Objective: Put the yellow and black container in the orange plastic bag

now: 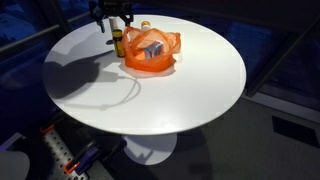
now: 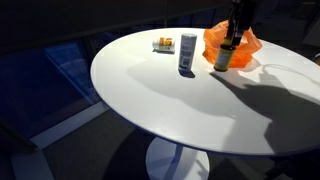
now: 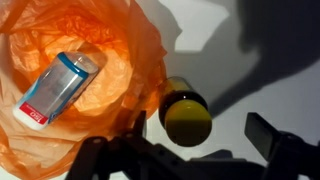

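The container's yellow lid (image 3: 187, 122) lies between my open fingers, outside the bag's rim (image 3: 120, 40). It is time to close my gripper, as closing now would catch the container.
The yellow and black container (image 1: 118, 42) stands upright on the white table, right beside the orange plastic bag (image 1: 152, 55). It also shows in an exterior view (image 2: 224, 55) in front of the bag (image 2: 240, 42). In the wrist view its yellow lid (image 3: 186, 120) sits just outside the bag's rim (image 3: 120, 40). My gripper (image 3: 202, 128) is open directly above the container, which is closer to one finger. The gripper also appears in both exterior views (image 1: 113, 15) (image 2: 238, 20).
A blue and white plastic container (image 3: 62, 88) lies inside the bag. A white and blue can (image 2: 187, 53) stands on the round white table (image 2: 170, 100), with a small orange pill bottle (image 2: 163, 43) behind it. The table edge is near the bag.
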### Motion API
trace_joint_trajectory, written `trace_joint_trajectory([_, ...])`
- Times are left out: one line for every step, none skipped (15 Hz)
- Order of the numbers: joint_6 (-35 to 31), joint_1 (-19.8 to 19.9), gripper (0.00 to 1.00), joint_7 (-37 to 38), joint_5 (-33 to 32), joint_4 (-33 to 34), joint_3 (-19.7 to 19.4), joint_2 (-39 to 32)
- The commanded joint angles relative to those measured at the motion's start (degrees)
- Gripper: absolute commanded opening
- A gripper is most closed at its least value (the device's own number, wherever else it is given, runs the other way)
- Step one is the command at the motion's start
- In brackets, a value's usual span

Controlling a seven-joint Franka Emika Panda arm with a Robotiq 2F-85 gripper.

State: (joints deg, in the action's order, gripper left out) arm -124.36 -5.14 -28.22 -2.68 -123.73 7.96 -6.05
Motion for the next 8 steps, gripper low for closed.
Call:
trace_joint_trajectory([-1.9, -0.4, 1.00, 2.3, -2.0, -2.2, -0.2, 1.7])
trace_joint_trajectory([-2.4, -0.4, 0.86, 2.4, -2.1, -2.3, -0.2, 1.8])
trace_joint_trajectory([-2.7, -0.4, 0.74, 2.6, -2.1, -2.3, -0.2, 1.8])
trace_joint_trajectory([-3.0, -0.5, 0.66, 2.7, -2.1, -2.3, -0.2, 1.8])
trace_joint_trajectory([-3.2, -0.5, 0.56, 2.8, -2.1, -2.2, -0.2, 1.9])
trace_joint_trajectory([-3.3, -0.4, 0.49, 2.9, -2.1, -2.1, -0.2, 1.9])
trace_joint_trajectory([-3.5, -0.5, 0.40, 2.9, -2.1, -2.0, -0.3, 2.0])
trace_joint_trajectory([-3.5, -0.5, 0.38, 3.0, -2.2, -1.9, -0.3, 2.1])
